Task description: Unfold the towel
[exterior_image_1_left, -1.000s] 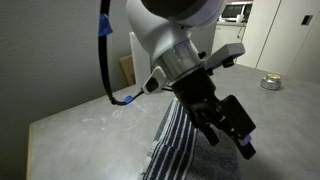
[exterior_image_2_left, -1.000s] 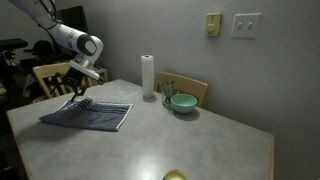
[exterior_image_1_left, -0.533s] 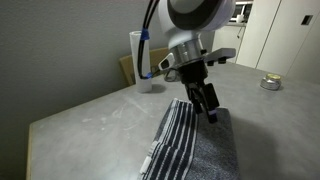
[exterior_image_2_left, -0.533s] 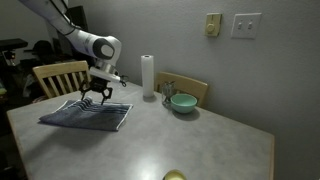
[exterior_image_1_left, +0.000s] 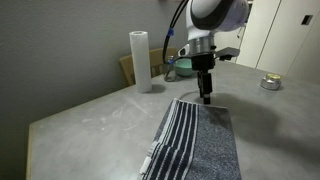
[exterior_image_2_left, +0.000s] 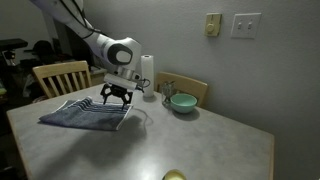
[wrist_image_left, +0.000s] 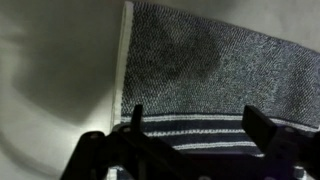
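I need to grab the towel's far edge with my gripper next, by the pale hem where the towel's striped part begins. Then I can pull it away and unfold the towel.
The dark blue-grey towel lies flat on the table, its black-and-white striped band up; it also shows in an exterior view and fills the wrist view. My gripper hangs just above the towel's far edge, also seen in an exterior view. In the wrist view the gripper has its fingers spread wide over the stripes with nothing between them.
A white paper towel roll stands upright near the wall, also in an exterior view. A green bowl sits beyond it. A small jar with a gold lid is at the far table edge. Wooden chairs stand by the table.
My arm has swept along the towel toward its far edge near the paper roll. The towel lies as before. The gripper stays open.
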